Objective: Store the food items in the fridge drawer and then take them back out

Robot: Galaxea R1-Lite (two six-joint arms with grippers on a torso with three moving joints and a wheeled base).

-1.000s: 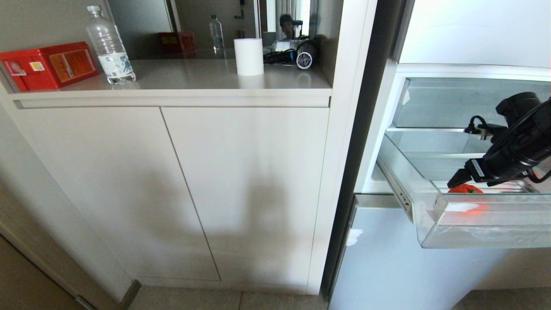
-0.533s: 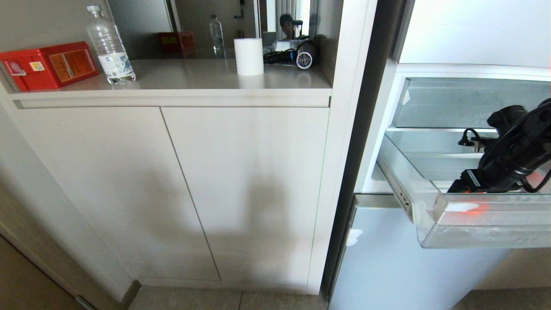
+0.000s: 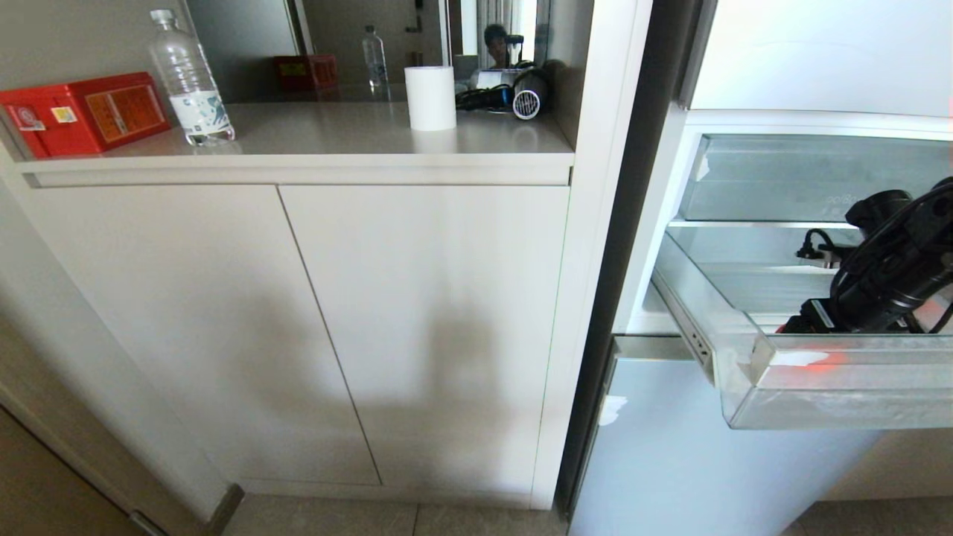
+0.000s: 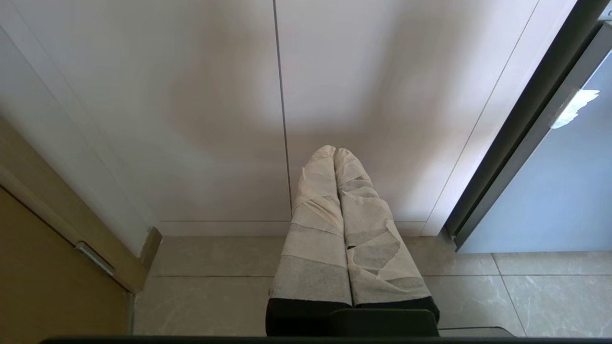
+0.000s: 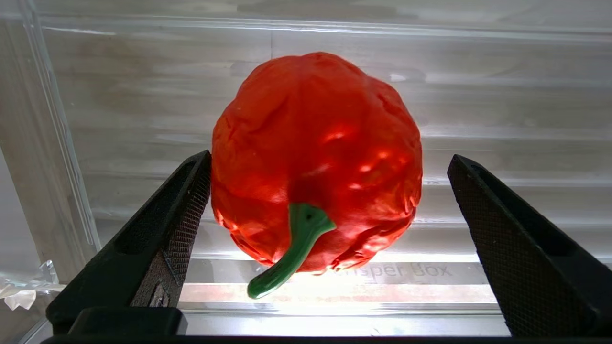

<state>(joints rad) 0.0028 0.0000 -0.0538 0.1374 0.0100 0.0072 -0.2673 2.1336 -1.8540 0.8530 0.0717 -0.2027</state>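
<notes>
The red pepper has to come back out of the fridge drawer. My right gripper should grip it by its round body (image 5: 316, 150) next.
A glossy red food item (image 5: 315, 157), pepper-shaped with a green stem (image 5: 291, 248), lies on the ribbed clear floor of the fridge drawer (image 5: 502, 110). My right gripper (image 5: 330, 156) is open around it. One fingertip (image 5: 191, 191) sits right against its side and the other (image 5: 483, 200) stands well apart. In the head view the drawer (image 3: 856, 387) is pulled out at the right. My right arm (image 3: 886, 283) reaches down into it, hiding the fruit. A red glow (image 3: 825, 361) shows through the frosted front. My left gripper (image 4: 333, 152), wrapped in white tape, hangs shut before the cabinet doors.
A shorter clear bin (image 3: 782, 179) sits above the drawer, and a pale blue fridge door panel (image 3: 670, 461) below it. Left of the fridge stands a white cabinet (image 3: 298, 335) whose counter holds a red box (image 3: 82, 112), a water bottle (image 3: 190, 82), a white roll (image 3: 430, 97) and a hair dryer (image 3: 521, 95).
My right arm has sunk lower into the drawer and now covers the red fruit that showed under it in the head view. The left arm is still.
</notes>
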